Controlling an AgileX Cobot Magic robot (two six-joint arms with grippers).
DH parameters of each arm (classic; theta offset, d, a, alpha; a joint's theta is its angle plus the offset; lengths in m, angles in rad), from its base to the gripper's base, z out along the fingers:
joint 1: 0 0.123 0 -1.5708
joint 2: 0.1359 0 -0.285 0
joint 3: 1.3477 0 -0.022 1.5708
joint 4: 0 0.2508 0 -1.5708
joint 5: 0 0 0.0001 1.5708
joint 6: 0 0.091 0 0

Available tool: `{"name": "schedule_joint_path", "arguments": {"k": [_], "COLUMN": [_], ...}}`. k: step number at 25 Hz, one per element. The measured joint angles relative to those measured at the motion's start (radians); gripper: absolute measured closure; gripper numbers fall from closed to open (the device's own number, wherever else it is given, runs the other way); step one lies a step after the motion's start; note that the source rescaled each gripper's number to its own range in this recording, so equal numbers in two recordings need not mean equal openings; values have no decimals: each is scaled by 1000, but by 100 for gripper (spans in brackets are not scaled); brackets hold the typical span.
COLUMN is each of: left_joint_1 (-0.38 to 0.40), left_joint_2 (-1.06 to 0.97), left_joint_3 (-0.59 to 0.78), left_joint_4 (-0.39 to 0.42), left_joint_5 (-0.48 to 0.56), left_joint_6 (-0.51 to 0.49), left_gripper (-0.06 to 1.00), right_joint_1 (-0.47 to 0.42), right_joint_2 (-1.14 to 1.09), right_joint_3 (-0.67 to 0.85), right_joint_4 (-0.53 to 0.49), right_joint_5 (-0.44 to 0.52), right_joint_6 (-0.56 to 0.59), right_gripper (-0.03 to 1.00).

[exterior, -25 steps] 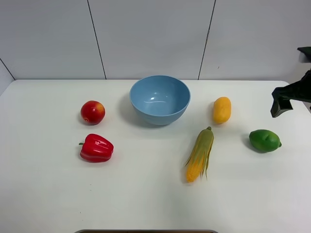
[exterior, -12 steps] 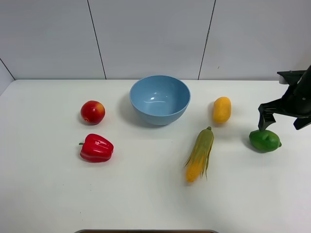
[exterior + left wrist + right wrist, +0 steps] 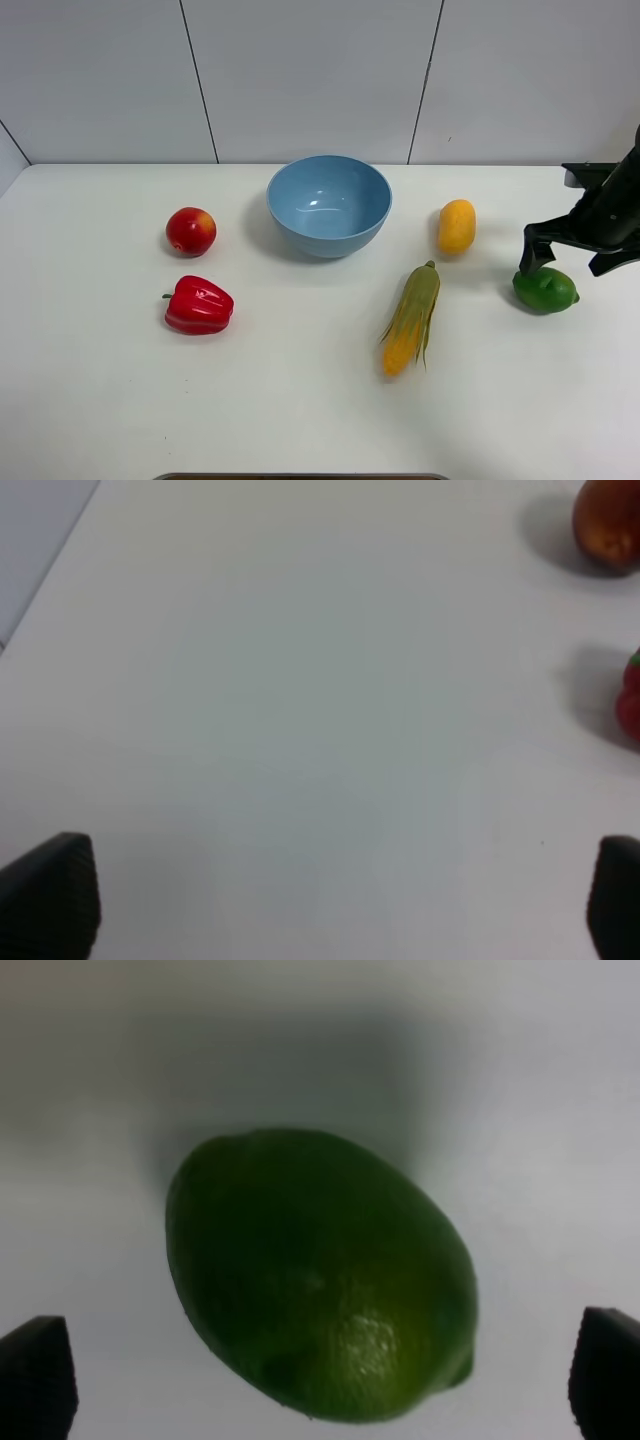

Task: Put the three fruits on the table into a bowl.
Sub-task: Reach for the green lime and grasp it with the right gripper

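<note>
I will next grab the green lime around its plump middle (image 3: 545,291) with my right gripper, so that the fruit gets into the bowl (image 3: 329,205).
A green lime (image 3: 546,290) lies on the white table (image 3: 300,400) at the right. My right gripper (image 3: 568,260) hangs open just above it, fingers either side; the right wrist view shows the lime (image 3: 320,1272) close up between the fingertips (image 3: 38,1375). A yellow-orange mango (image 3: 456,226) lies right of the light-blue bowl (image 3: 329,205). A red apple (image 3: 191,231) sits left of the bowl, also in the left wrist view (image 3: 608,525). My left gripper (image 3: 320,900) is open and empty over bare table, out of the exterior view.
A red bell pepper (image 3: 199,305) lies in front of the apple. A corn cob (image 3: 412,318) with green husk lies between the mango and the table's front. The bowl holds nothing. A grey panelled wall stands behind the table.
My right gripper has come down and leftward from the far right edge to just over the lime. Nothing else has moved.
</note>
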Motion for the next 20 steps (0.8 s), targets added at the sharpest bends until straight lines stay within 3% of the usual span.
{"name": "schedule_joint_path", "arguments": {"k": [20], "left_joint_1": [0], "left_joint_2": [0], "left_joint_3": [0], "left_joint_4": [0], "left_joint_5": [0], "left_joint_6": [0], "left_gripper": [-6], "right_joint_1": [0], "right_joint_2": [164], "right_joint_3": [0], "right_joint_4": [23], "right_joint_5": [-95], "right_joint_6": [-25], "right_gripper": [-3]}}
